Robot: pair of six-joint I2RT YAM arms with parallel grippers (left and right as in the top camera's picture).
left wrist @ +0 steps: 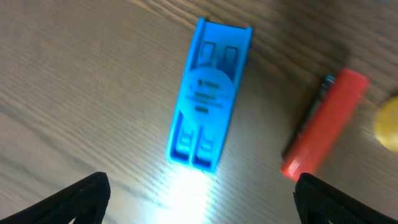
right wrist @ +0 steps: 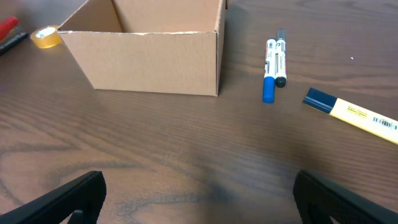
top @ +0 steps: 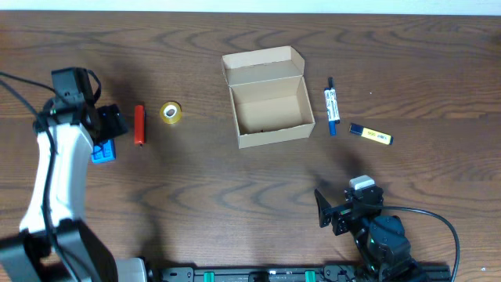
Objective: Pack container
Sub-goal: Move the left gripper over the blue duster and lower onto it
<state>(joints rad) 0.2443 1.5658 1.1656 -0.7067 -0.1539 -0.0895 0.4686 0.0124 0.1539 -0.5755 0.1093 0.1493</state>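
My left gripper should next grab the blue plastic piece (top: 102, 152) from above, across its long sides at the middle, so that it can lay it flat inside the container (top: 270, 110).
The tan cardboard container (top: 270, 110) stands open at the table's middle, lid flap folded back; it also shows in the right wrist view (right wrist: 146, 53). My left gripper (top: 109, 125) is open above a blue plastic piece (top: 102, 152), which sits in the middle of the left wrist view (left wrist: 205, 93) just ahead of the fingers (left wrist: 202, 199). A red stapler (top: 139, 124) and a yellow tape roll (top: 171, 113) lie to its right. My right gripper (top: 333, 213) is open and empty near the front edge, fingers wide apart (right wrist: 199, 196).
A blue-and-white pen and a dark pen (top: 332, 105) lie right of the container, also in the right wrist view (right wrist: 273, 61). A yellow and dark blue marker (top: 370, 134) lies further right. The red stapler (left wrist: 326, 121) shows in the left wrist view.
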